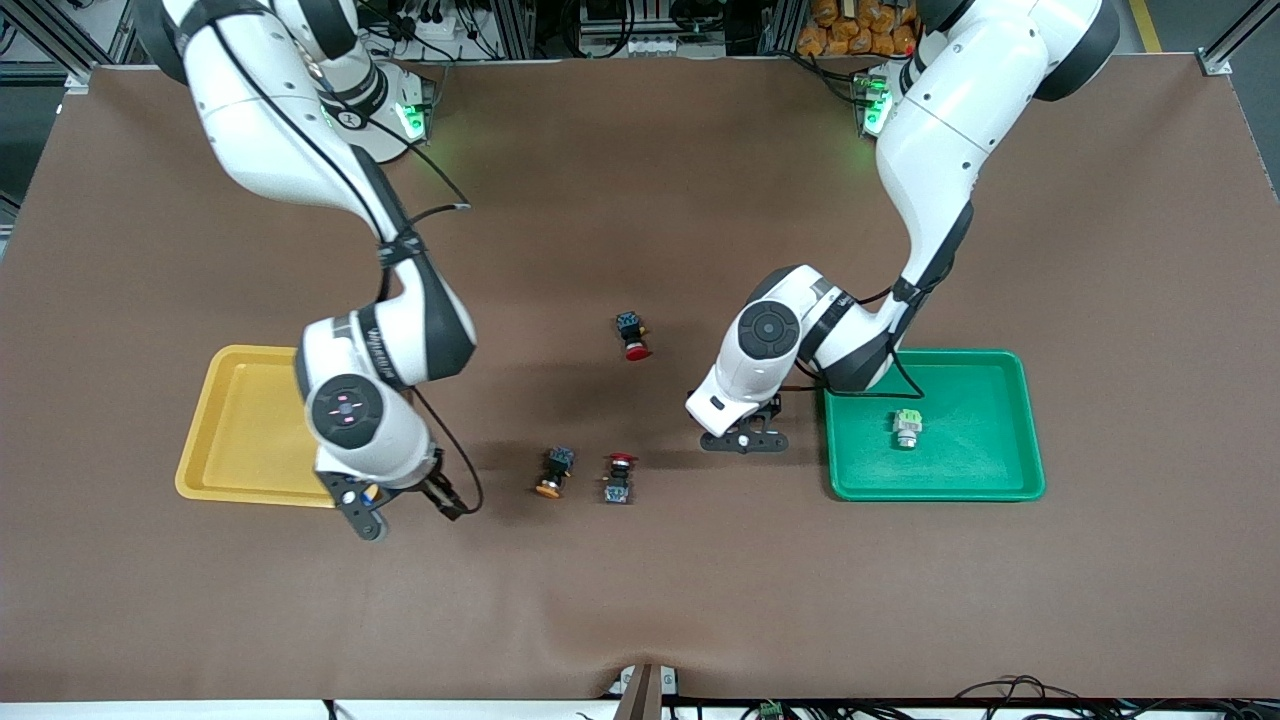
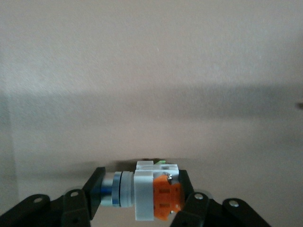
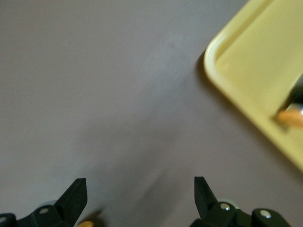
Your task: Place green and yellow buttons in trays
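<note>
I will next grab the yellow-capped switch by its blue housing (image 1: 560, 458) with my right gripper, so that I can place the yellow button in the yellow tray (image 1: 240, 420).
My left gripper (image 1: 745, 438) is shut on a whitish-grey switch with an orange end (image 2: 144, 196), low over the table beside the green tray (image 1: 1000, 375). In the left wrist view the gripper (image 2: 139, 184) grips it end to end. A whitish-grey switch with a pale-green end (image 1: 907, 428) lies in the green tray. My right gripper (image 1: 405, 508) is open over the near corner of the yellow tray (image 1: 240, 420), and its open jaws also show in the right wrist view (image 3: 139, 189). A yellow-capped switch (image 1: 370, 492) lies in that tray (image 3: 246, 61), and it shows in the right wrist view (image 3: 289, 118). Another yellow-capped black switch (image 1: 552, 472) lies on the table.
Two black switches with red caps lie on the brown table (image 1: 640, 600): one (image 1: 618, 477) beside the yellow-capped switch, one (image 1: 632, 335) farther from the front camera, mid-table. A small orange blur (image 3: 85, 222) shows by one right finger.
</note>
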{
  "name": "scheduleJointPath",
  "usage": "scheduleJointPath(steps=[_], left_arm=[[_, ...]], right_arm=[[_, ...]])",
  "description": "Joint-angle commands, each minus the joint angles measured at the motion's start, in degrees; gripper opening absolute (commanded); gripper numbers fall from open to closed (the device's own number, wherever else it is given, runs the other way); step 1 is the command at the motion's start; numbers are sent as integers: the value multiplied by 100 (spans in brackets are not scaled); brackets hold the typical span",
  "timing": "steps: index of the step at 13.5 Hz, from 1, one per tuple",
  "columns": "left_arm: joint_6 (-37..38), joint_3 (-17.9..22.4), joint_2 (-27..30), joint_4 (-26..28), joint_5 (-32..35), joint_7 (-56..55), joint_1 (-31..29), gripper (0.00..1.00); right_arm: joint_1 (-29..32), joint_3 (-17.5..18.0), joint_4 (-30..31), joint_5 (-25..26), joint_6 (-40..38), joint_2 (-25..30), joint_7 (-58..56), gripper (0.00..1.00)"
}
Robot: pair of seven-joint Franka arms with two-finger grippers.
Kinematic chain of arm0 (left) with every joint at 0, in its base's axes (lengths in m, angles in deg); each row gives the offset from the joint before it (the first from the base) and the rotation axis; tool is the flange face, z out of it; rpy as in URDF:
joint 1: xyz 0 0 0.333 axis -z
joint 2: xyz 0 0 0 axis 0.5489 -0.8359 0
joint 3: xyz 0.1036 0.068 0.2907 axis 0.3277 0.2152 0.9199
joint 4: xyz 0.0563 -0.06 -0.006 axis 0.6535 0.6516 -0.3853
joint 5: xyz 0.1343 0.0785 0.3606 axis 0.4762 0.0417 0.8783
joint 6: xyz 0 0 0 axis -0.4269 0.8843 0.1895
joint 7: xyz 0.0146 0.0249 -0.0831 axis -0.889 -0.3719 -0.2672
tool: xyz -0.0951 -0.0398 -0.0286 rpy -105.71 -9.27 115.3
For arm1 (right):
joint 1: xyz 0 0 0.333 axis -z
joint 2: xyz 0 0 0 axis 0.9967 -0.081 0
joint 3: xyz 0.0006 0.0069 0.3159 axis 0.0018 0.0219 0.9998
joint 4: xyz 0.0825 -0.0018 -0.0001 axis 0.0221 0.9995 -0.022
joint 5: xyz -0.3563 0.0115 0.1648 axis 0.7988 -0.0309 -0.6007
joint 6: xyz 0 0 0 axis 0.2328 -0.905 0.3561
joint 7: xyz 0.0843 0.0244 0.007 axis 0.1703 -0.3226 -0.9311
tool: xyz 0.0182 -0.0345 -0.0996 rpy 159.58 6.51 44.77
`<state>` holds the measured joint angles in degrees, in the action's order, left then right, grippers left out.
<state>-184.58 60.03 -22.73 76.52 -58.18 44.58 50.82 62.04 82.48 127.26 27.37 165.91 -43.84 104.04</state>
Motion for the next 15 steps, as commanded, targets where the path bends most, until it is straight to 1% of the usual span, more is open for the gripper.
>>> scheduleJointPath(steps=[1, 2, 3, 5, 6, 8, 9, 12, 13, 14, 15], left_arm=[[384, 27, 178, -195, 29, 11, -12, 21], [508, 27, 213, -257, 38, 28, -47, 12], [640, 27, 327, -258, 29, 107, -56, 8], [1035, 27, 564, -258, 47, 475, -231, 5], [1141, 27, 704, -223, 47, 816, -363, 6], [1282, 1, 924, -162, 29, 1720, -827, 7], [1282, -34, 952, -161, -32, 2099, -1065, 7], [1387, -60, 1101, -109, -50, 2480, -1426, 9], [1431, -60, 1145, -65, -50, 2577, -1532, 10], [1432, -60, 1145, -30, -50, 2717, -1646, 12], [1432, -60, 1137, 14, -50, 2918, -1786, 14]], right_arm=[[-199, -8, -47, -56, 411, -218, 289, 100], [-339, 79, -47, -30, 674, -332, -61, 100], [-497, 80, -47, -4, 912, -437, -473, 100], [-709, 80, -47, 40, 1133, -561, -828, 100], [-788, 80, -47, 49, 1247, -622, -898, 100], [-998, 71, -47, 93, 1327, -728, -917, 100], [-1104, 71, -29, 224, 1318, -763, -917, 100], [-1193, 71, 24, 646, 1275, -807, -873, 100], [-1210, 71, 15, 691, 1274, -869, -864, 94], [-1210, 63, 15, 691, 1274, -895, -864, 68], [-1211, 54, 15, 691, 1274, -913, -864, 46]])
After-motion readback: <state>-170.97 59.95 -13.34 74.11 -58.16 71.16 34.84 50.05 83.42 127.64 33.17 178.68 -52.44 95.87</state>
